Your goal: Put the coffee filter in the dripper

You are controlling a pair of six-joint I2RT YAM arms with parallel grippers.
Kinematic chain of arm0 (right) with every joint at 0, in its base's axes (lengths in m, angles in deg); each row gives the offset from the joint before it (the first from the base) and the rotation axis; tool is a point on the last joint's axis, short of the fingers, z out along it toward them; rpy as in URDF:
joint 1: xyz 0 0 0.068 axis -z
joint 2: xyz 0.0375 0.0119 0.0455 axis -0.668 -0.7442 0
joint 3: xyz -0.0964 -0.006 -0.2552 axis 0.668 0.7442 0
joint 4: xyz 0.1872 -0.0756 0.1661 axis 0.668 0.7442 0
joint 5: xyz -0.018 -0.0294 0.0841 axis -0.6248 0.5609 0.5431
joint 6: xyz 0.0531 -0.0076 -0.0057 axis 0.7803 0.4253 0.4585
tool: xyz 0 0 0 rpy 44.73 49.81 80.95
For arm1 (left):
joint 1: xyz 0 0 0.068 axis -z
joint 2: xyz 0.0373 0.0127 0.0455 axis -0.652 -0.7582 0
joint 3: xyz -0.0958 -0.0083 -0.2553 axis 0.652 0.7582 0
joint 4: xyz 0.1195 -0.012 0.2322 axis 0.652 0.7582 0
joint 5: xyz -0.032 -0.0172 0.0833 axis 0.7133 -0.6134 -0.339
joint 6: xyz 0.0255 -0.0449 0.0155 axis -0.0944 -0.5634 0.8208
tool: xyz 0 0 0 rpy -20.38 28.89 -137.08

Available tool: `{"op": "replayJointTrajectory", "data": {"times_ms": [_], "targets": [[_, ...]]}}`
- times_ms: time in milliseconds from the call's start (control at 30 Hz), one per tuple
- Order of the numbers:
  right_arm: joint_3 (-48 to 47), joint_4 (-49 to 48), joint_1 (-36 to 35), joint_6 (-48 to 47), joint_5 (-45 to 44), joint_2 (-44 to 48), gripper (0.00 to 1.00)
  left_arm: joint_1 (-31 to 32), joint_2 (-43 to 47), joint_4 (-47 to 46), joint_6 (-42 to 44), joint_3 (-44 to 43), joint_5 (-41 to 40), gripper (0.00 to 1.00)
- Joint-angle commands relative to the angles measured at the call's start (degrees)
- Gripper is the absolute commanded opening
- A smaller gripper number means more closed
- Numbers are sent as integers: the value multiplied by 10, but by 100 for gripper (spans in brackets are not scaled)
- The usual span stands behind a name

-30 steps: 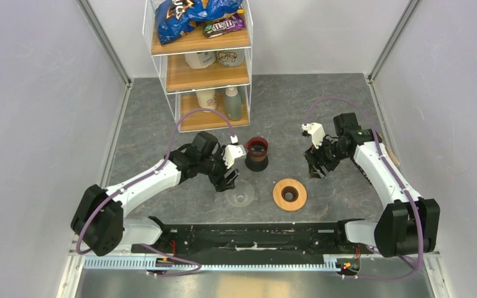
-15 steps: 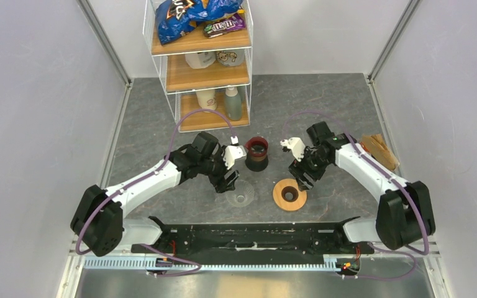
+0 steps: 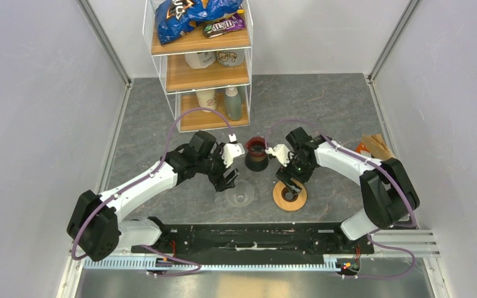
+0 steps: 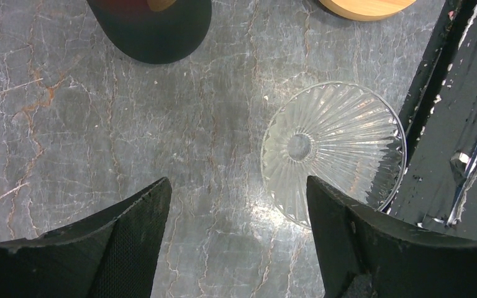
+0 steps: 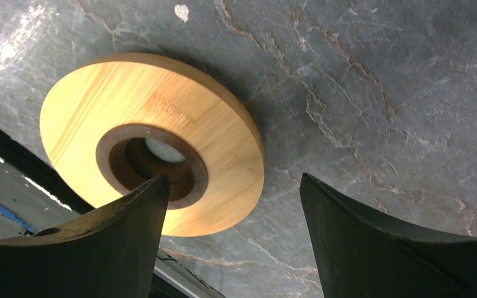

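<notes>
My right gripper should close and would hold the ring: its wooden part is between both fingers, one at the ring's hole.
The dripper lies in parts. Its clear ribbed glass cone [image 3: 241,198] stands mouth-up on the table, also in the left wrist view [image 4: 332,152]. Its wooden ring [image 3: 289,194] lies flat to the right of the cone, also in the right wrist view [image 5: 152,143]. A black cup-like base [image 3: 256,153] stands behind them. The tan coffee filter [image 3: 379,146] lies by the right wall. My left gripper [image 3: 228,180] [image 4: 236,248] is open and empty, just left of the cone. My right gripper [image 3: 287,180] [image 5: 230,248] is open and empty over the ring's far edge.
A white wire rack with wooden shelves [image 3: 199,68] stands at the back, holding snack bags, jars and bottles. An orange-and-black packet [image 3: 361,149] lies beside the filter. A black rail [image 3: 254,236] runs along the near edge.
My right arm has swung left from the right side to above the wooden ring, uncovering the filter by the wall. My left arm has barely moved.
</notes>
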Motion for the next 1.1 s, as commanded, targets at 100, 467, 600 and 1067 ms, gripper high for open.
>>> {"op": "replayJointTrajectory", "data": {"times_ms": [100, 467, 600, 1067], "targets": [[-12, -30, -13, 12, -22, -31, 81, 2, 20, 2, -29, -27, -9, 85], [-11, -22, -13, 9, -14, 2, 39, -2, 30, 23, -79, -66, -14, 86], [-23, -12, -12, 13, -8, 53, 36, -6, 35, 38, -126, -96, -9, 86], [-258, 63, -8, 26, 56, 162, 37, -13, -35, 82, -317, -243, 177, 78]]}}
